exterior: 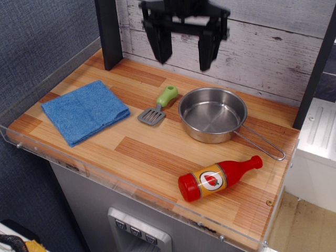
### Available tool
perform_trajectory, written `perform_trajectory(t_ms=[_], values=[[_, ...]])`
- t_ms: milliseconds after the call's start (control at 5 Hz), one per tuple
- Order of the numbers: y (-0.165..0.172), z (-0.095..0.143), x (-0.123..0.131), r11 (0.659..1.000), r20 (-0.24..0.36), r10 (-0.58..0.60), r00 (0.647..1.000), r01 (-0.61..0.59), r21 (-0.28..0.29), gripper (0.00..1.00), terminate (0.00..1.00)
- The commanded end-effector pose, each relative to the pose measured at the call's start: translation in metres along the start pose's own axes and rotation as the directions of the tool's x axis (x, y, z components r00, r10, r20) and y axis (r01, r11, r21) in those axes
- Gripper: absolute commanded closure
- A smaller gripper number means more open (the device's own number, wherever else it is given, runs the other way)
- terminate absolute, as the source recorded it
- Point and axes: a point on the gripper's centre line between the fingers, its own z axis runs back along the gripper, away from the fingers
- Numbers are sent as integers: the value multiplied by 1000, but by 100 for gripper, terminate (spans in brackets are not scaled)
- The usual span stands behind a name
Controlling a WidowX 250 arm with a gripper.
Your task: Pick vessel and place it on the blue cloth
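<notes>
The vessel needs to be grabbed by its rim [187, 97] next, so that my gripper can put it on the blue cloth [85, 111].
The vessel [212, 114], a round shiny steel pan with a thin wire loop handle pointing to the lower right, sits on the wooden counter right of centre. The blue cloth [85, 111], a folded terry towel, lies flat at the left of the counter. My black gripper [184, 59] hangs open and empty above the back of the counter. It is up and to the left of the pan, apart from it, with its two fingers wide apart.
A small grey spatula with a green handle [159, 105] lies between cloth and pan. A red sauce bottle [218, 178] lies on its side near the front right. A clear rim [131, 189] edges the counter. A dark post [108, 31] stands at the back left.
</notes>
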Motion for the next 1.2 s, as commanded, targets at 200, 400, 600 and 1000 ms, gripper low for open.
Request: perform_trajectory(t_ms=[200,400,600,1000], values=[[24,-51,14,999,-7,-30,1000,30,-16,0,0],[27,-73,17,999,-49,-52,997,51,-11,0,0],[28,-88,26,998,-62,-69,996,69,-6,0,0],[24,-99,39,995,-80,-90,993,94,45,100,0]])
